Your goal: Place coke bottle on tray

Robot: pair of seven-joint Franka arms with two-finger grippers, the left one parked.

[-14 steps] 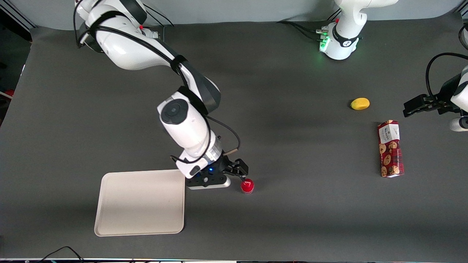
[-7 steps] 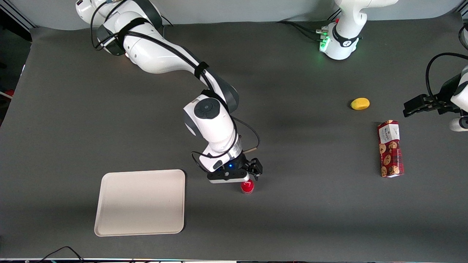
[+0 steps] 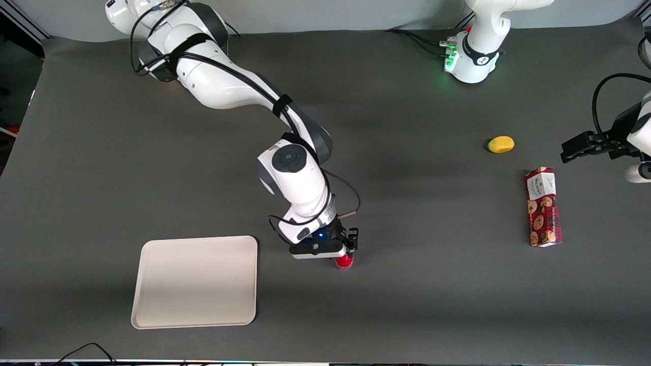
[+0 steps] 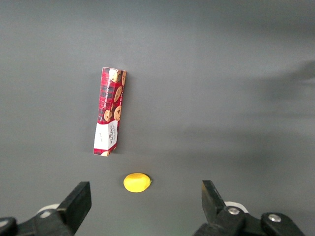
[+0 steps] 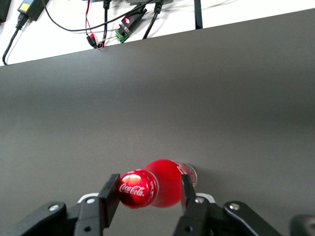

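The coke bottle should go onto the tray (image 3: 196, 279), so my gripper should grab the bottle by its red cap (image 3: 343, 261) next.
The coke bottle (image 3: 345, 262) stands upright on the dark table, a small red bottle seen nearly from above. The right gripper (image 3: 347, 249) has come down over it. In the right wrist view the red cap with white lettering (image 5: 139, 189) sits between the two black fingers (image 5: 109, 196). One finger is close against the cap and the other stands beside the bottle's wider body. The gripper (image 5: 148, 194) is open around the bottle (image 5: 165, 183). The cream-white tray (image 3: 196, 279) lies flat on the table beside the bottle, toward the working arm's end, with nothing on it.
A red cookie box (image 3: 543, 207) and a small yellow fruit (image 3: 500, 144) lie toward the parked arm's end of the table; the left wrist view also shows the box (image 4: 109, 117) and the fruit (image 4: 136, 182). The right wrist view shows the table edge with cables (image 5: 123, 34).
The right arm swung away from the tray's edge toward the bottle. The gripper settled over it, so the fingers now straddle the bottle. The bottle and tray have not moved.
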